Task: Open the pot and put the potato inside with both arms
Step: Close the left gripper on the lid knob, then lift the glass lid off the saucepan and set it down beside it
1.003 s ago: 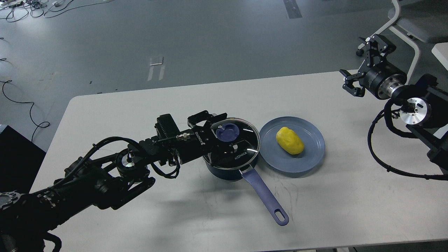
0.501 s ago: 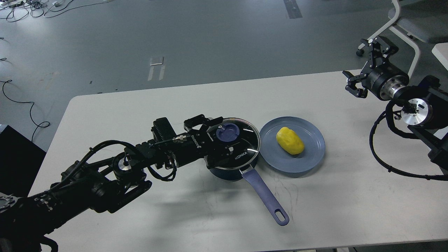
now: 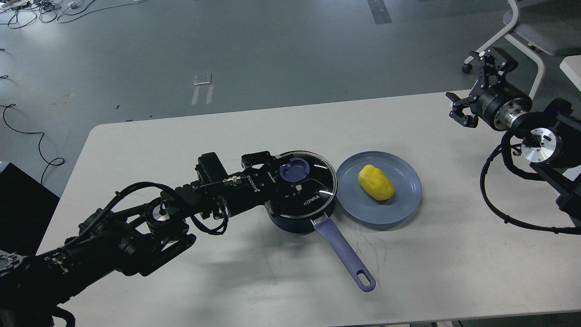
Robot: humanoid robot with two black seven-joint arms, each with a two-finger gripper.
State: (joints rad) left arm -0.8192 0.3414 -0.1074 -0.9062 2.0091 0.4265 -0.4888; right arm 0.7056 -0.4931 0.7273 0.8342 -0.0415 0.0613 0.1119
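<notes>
My left gripper should next grab the glass lid by the narrow blue knob (image 3: 294, 170) at the lid's middle, because the glass lid is far wider than my left gripper's fingers.
A dark blue pot (image 3: 290, 222) with a long blue handle (image 3: 345, 256) stands mid-table. Its glass lid (image 3: 320, 184) rests on it, with a blue knob (image 3: 295, 171) in the middle. My left gripper (image 3: 279, 175) lies over the lid from the left, half closed, with one finger on each side of the knob. A yellow potato (image 3: 375, 182) lies on a blue plate (image 3: 390, 211) just right of the pot. My right gripper (image 3: 472, 88) is open and empty, raised above the table's far right corner, well away from the potato.
The white table (image 3: 181, 141) carries only the pot and plate. A white chair frame (image 3: 522, 41) stands behind the right arm. Cables (image 3: 27, 131) lie on the floor at the left. A dark box (image 3: 18, 204) sits by the table's left edge.
My left gripper has drawn back slightly to the left and settled lower over the lid, still around the knob. My right gripper has sunk and shifted a little to the right. The lid stays on the pot.
</notes>
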